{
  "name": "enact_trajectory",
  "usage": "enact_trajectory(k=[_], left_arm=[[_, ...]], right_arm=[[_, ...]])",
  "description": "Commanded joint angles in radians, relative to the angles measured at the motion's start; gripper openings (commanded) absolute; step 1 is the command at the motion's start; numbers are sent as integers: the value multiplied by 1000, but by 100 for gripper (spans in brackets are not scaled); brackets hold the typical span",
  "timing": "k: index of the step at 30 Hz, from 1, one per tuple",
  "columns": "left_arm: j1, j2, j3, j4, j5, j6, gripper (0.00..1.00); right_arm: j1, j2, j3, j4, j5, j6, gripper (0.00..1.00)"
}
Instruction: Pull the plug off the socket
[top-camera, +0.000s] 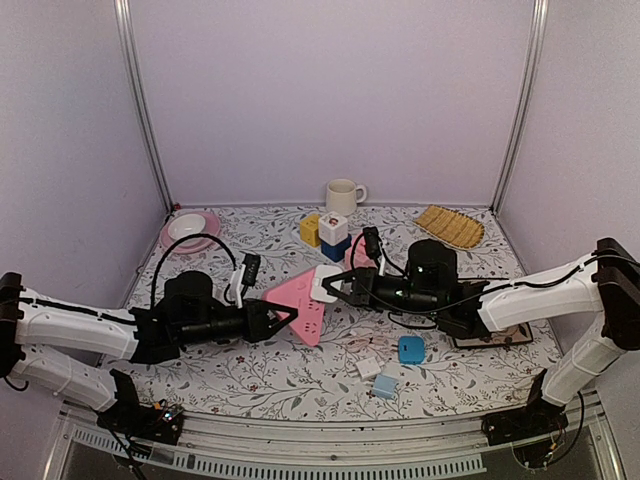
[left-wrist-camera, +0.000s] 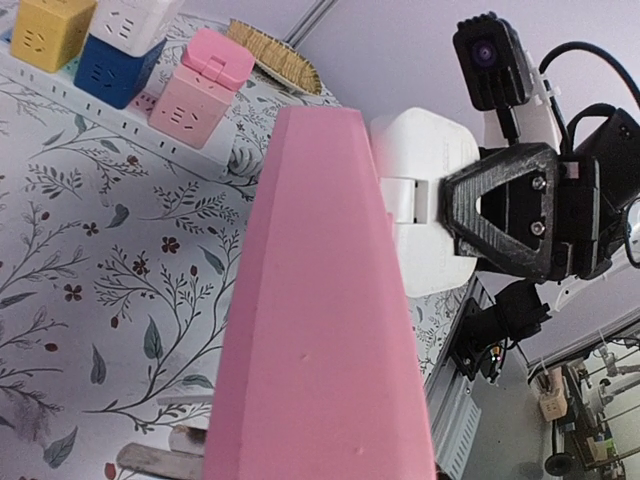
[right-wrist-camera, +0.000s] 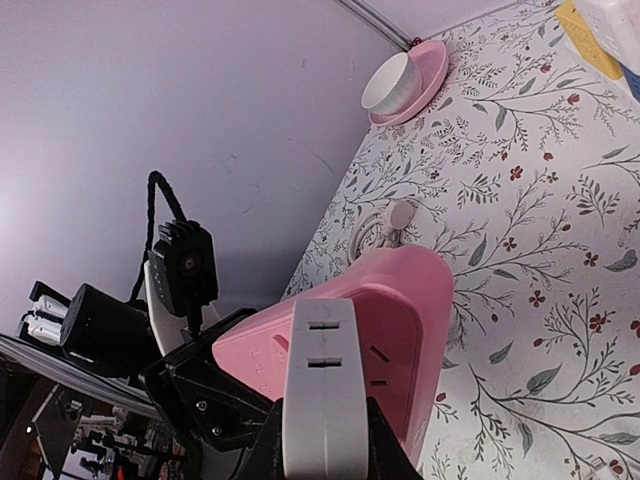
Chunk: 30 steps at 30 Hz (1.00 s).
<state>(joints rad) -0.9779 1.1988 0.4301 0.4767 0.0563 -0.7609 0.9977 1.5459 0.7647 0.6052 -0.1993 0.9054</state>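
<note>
The white plug (top-camera: 325, 283) (right-wrist-camera: 320, 390) would come along if I lifted my right gripper now, because it is held between that gripper's black fingers, while my left gripper keeps the block.
A pink socket block (top-camera: 300, 300) is held above the table in the middle. My left gripper (top-camera: 285, 319) is shut on its near end; in the left wrist view the pink socket block (left-wrist-camera: 320, 330) fills the centre and hides my fingers. A white plug (top-camera: 325, 283) sits against the block's far end. My right gripper (top-camera: 340, 288) is shut on the white plug (right-wrist-camera: 320, 390), its black fingers (right-wrist-camera: 385, 465) on either side. The plug (left-wrist-camera: 425, 200) and the right gripper's black finger (left-wrist-camera: 510, 205) show in the left wrist view.
A white mug (top-camera: 343, 194), a pink plate with a white bowl (top-camera: 190, 231), a woven mat (top-camera: 450, 226) and stacked yellow, white, blue and pink cube sockets (top-camera: 332, 237) stand behind. A blue adapter (top-camera: 411, 349) and small white and pale blue cubes (top-camera: 378, 377) lie in front.
</note>
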Motion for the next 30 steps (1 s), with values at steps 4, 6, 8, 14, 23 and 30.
enact_trajectory(k=[4,6,8,14,23,30], left_arm=[[69,11,-24,44,-1,-35,0],[71,2,-31,48,4,-30,0],[72,-11,-45,76,18,-24,0],[72,-44,-79,154,62,-4,0],[72,-70,-90,187,80,11,0],[97,-60,-98,170,64,-21,0]], right_arm=[[17,-54,9,119,-174,-79,3],[16,-53,11,130,-203,-86,3],[16,-51,15,136,-232,-90,4],[16,-41,13,195,-309,-78,3],[16,-40,6,309,-372,-26,3],[17,-72,-27,367,-375,-27,4]])
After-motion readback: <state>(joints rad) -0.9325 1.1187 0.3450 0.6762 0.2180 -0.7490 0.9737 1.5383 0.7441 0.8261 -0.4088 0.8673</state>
